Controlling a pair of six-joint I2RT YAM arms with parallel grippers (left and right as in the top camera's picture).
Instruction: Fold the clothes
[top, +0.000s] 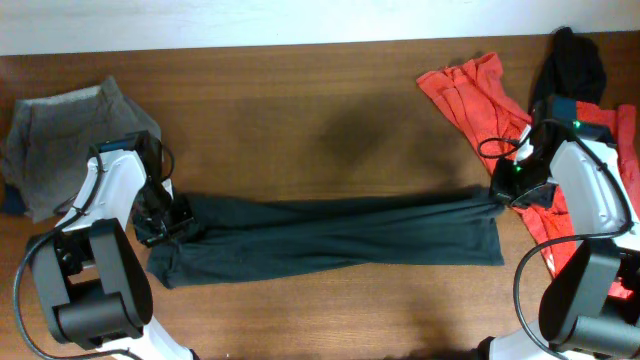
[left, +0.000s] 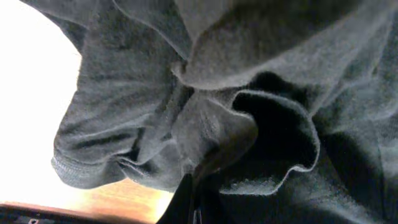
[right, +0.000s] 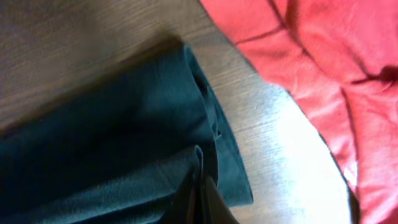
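Note:
The sleeve end's cloth lies below my fingers and would settle bunched on the tabletop, so my left gripper opens next.
A dark green T-shirt (top: 330, 235) lies stretched across the table, folded lengthwise. My left gripper (top: 160, 222) is shut on the sleeve end at the left; in the left wrist view bunched dark cloth (left: 236, 112) fills most of the frame and my fingers (left: 194, 208) pinch it. My right gripper (top: 503, 190) is shut on the shirt's bottom-hem end at the right; in the right wrist view my fingers (right: 198, 199) clamp the shirt's edge (right: 124, 155) just above the table.
A red garment (top: 470, 95) lies at the back right, with more red cloth (right: 323, 68) beside the right arm. A black garment (top: 575, 60) sits at the far right corner. A grey garment (top: 60, 135) lies at the back left.

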